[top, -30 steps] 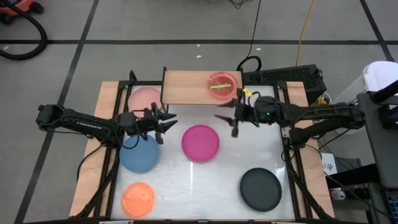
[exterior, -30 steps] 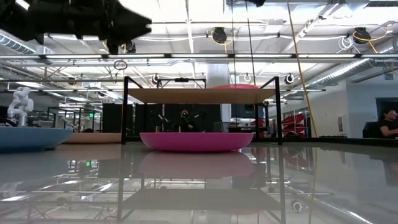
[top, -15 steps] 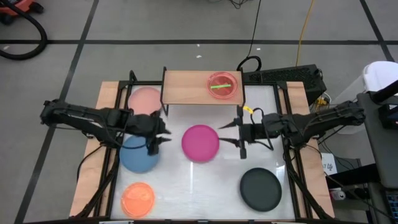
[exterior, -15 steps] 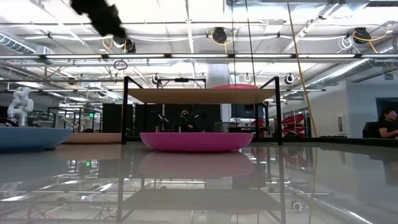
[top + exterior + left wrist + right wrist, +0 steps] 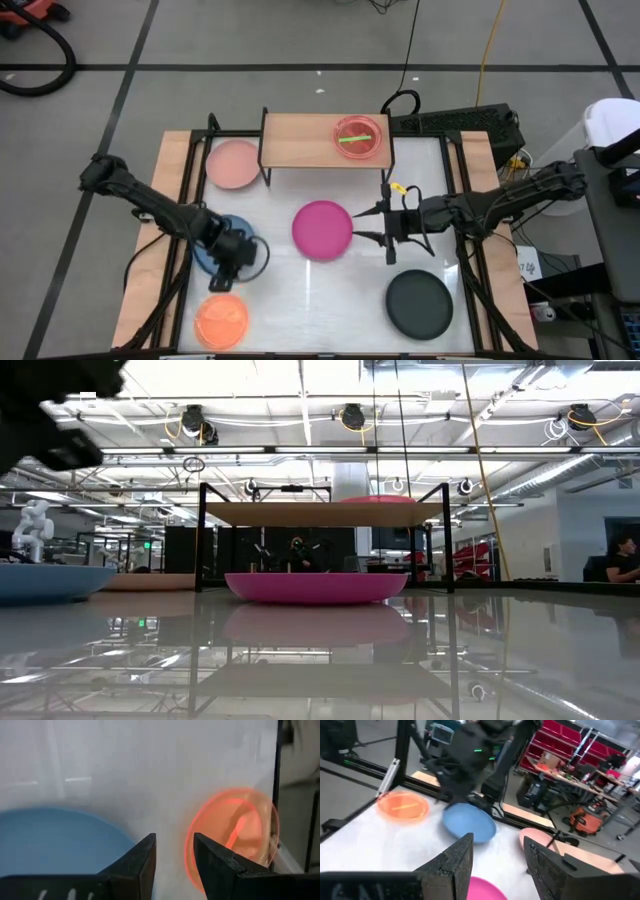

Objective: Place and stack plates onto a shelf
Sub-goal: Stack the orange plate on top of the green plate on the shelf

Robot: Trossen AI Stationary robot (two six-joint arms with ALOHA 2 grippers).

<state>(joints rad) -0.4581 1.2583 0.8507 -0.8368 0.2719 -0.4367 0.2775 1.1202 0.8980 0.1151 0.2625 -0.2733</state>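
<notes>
The left gripper next needs to grab the orange plate by its rim to place the plate onto the shelf (image 5: pixel 305 140).
A magenta plate (image 5: pixel 322 229) lies flat mid-table, in front of the light-wood shelf (image 5: pixel 305 140). The shelf carries a translucent pink plate (image 5: pixel 358 137) with green showing inside it. The blue plate (image 5: pixel 208 253), the orange plate (image 5: pixel 221 318), the black plate (image 5: pixel 419 303) and the salmon-pink plate (image 5: pixel 234 163) rest on the table. My left gripper (image 5: pixel 236 268) hovers open over the blue plate's near edge, pointing toward the orange plate (image 5: pixel 235 832). My right gripper (image 5: pixel 358 224) is open beside the magenta plate's right rim, touching nothing.
Black frame rails run along the table's left and right sides. The shelf's thin black legs (image 5: pixel 201 538) stand behind the magenta plate (image 5: pixel 315 586). The shelf board's left half is bare wood. White tabletop lies bare between the magenta, black and orange plates.
My left gripper has swung from beside the shelf's left end toward the table's near edge, turning to point down over the blue plate's near rim. My right gripper has moved from the shelf's right end toward the near edge, stopping beside the magenta plate. No plate has moved.
</notes>
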